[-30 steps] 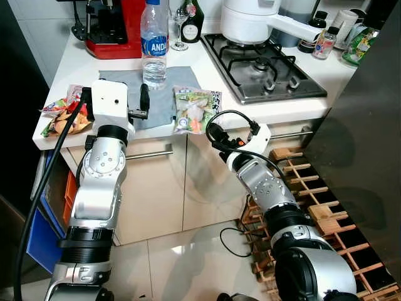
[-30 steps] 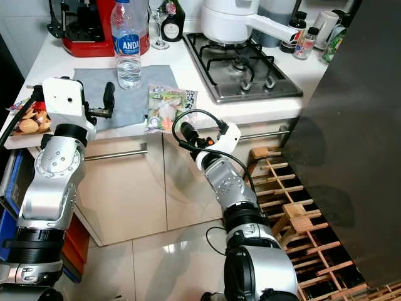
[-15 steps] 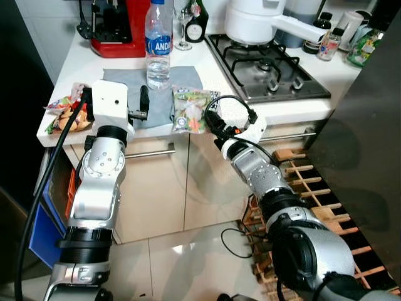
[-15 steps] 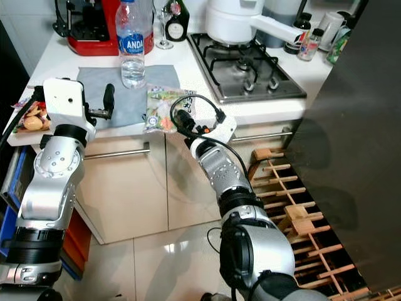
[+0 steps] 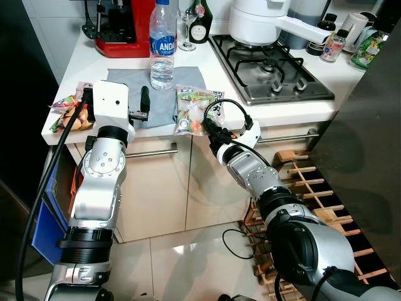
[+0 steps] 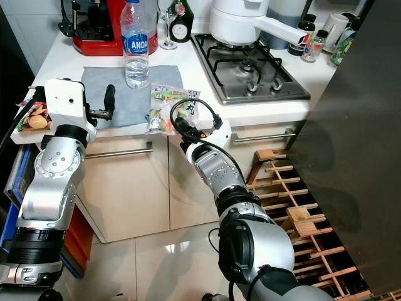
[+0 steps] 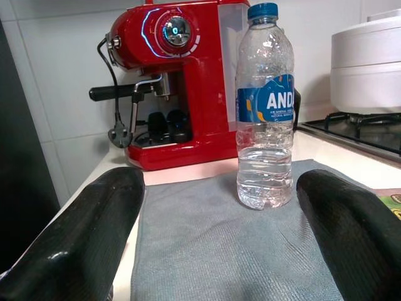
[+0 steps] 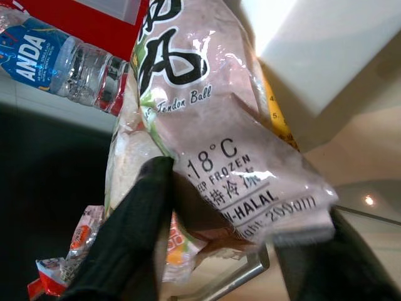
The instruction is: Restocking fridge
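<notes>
My right gripper is going to grab the food bag next by its flat sealed end (image 5: 193, 129). That end sticks out past the counter edge, while the filled body (image 5: 195, 103) lies behind it.
A frozen food bag (image 5: 193, 110) labelled "Tendon Ball" lies on the white counter (image 5: 81, 66), its near end hanging over the front edge. My right gripper (image 5: 207, 125) is raised to that end. In the right wrist view its black fingers (image 8: 128, 238) stand open on either side of the bag (image 8: 213, 132). A clear water bottle (image 5: 162, 44) stands upright on a grey cloth (image 5: 128, 84) just behind the bag. My left gripper (image 5: 141, 103) hovers over the cloth's near edge, open, with the bottle (image 7: 265, 106) straight ahead between its fingers (image 7: 94, 232).
A red coffee machine (image 5: 122, 28) stands behind the bottle. Snack packets (image 5: 69, 113) lie at the counter's left end. A gas hob (image 5: 269, 69) with a white pot (image 5: 257, 22) is to the right. A dark fridge door (image 5: 376, 144) and a wooden rack (image 5: 313, 188) stand low right.
My right gripper has shifted slightly left until its fingers straddle the bag's overhanging end. The left arm has held still. The camera shifted slightly.
</notes>
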You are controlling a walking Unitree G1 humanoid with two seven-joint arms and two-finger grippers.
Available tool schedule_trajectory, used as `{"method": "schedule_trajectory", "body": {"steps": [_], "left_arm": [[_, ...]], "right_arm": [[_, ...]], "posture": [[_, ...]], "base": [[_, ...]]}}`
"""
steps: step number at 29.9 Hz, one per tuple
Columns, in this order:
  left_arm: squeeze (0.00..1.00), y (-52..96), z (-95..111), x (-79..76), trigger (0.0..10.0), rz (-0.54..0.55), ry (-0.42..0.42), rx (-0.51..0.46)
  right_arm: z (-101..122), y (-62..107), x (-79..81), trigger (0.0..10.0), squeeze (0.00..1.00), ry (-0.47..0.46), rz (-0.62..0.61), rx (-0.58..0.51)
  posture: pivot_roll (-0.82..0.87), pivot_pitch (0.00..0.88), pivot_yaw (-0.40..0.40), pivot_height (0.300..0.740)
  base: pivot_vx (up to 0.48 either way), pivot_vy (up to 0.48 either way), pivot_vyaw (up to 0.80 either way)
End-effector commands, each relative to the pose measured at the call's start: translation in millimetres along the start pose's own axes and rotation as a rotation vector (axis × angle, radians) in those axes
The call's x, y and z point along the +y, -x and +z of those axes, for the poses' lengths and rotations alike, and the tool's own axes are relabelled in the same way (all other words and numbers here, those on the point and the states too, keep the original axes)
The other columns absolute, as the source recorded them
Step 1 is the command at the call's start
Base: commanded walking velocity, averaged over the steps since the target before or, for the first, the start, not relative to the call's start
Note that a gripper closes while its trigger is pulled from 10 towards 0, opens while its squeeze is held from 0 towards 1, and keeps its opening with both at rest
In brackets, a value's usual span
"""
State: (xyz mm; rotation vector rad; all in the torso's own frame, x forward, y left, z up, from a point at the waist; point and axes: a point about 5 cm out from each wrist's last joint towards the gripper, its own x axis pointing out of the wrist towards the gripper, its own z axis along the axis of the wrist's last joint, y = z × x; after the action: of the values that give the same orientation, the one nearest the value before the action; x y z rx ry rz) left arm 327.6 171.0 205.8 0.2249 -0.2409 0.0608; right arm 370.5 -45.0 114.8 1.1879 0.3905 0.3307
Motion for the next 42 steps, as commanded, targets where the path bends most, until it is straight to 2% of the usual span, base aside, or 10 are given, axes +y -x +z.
{"method": "schedule_trajectory", "body": {"steps": [1, 17, 21, 26, 30, 32, 33, 35, 40, 42], "left_arm": [[0.00, -0.4, 2.2, -5.2, 10.0, -0.024, -0.004, -0.004], [0.00, -6.8, 2.4, -15.2, 10.0, -0.081, 0.005, -0.003], [0.00, -9.4, 3.0, -17.2, 10.0, -0.090, 0.011, -0.008], [0.00, -16.7, 2.3, -30.4, 10.0, -0.121, 0.045, -0.018], [0.00, -19.5, 3.4, -33.4, 10.0, -0.124, 0.029, -0.021], [0.00, -22.3, 0.8, -35.5, 10.0, -0.120, 0.026, -0.007], [0.00, -22.3, 0.8, -35.5, 10.0, -0.120, 0.026, -0.007], [0.00, -22.4, -0.6, -37.4, 10.0, -0.118, 0.040, -0.006], [0.00, -21.5, -1.5, -38.4, 10.0, -0.118, 0.056, -0.012], [0.00, -20.7, -2.0, -37.6, 10.0, -0.120, 0.061, -0.017]], "right_arm": [[-40.7, -10.7, 24.8, 0.0, 0.00, -0.040, 0.051, 0.100], [-15.4, -11.8, 35.4, 0.0, 0.00, -0.076, 0.123, -0.004], [-3.8, -11.6, 40.2, 0.0, 0.00, 0.001, 0.151, -0.048], [22.0, -6.5, 41.3, 0.0, 0.00, 0.133, 0.179, -0.145], [26.9, -4.6, 50.6, 0.0, 0.00, 0.171, 0.256, -0.154], [32.4, -1.7, 67.1, 0.0, 0.00, 0.273, 0.358, -0.179], [32.4, -1.7, 67.1, 0.0, 0.00, 0.273, 0.358, -0.179], [40.5, 1.6, 79.8, 0.0, 0.00, 0.401, 0.399, -0.236], [57.9, 9.6, 85.5, 0.0, 0.00, 0.637, 0.383, -0.348], [64.8, 14.9, 84.7, 0.0, 0.00, 0.773, 0.355, -0.406]], "posture": [[0.08, 0.000, -0.028, 0.740], [0.04, 0.000, 0.003, 0.740], [0.03, 0.000, 0.009, 0.740], [-0.03, 0.000, 0.009, 0.740], [-0.04, 0.000, 0.008, 0.740], [-0.05, 0.000, 0.006, 0.740], [-0.05, 0.000, 0.006, 0.740], [-0.05, 0.000, 0.000, 0.740], [-0.04, 0.000, 0.002, 0.740], [-0.04, 0.000, 0.001, 0.740]], "base": [[0.000, 0.000, 0.00], [0.000, 0.000, 0.00], [0.000, 0.000, 0.00], [0.000, 0.000, 0.00], [0.000, 0.000, 0.00], [0.000, 0.000, 0.00], [0.000, 0.000, 0.00], [0.000, 0.000, 0.00], [0.000, 0.000, 0.00], [0.000, 0.000, 0.00]]}}
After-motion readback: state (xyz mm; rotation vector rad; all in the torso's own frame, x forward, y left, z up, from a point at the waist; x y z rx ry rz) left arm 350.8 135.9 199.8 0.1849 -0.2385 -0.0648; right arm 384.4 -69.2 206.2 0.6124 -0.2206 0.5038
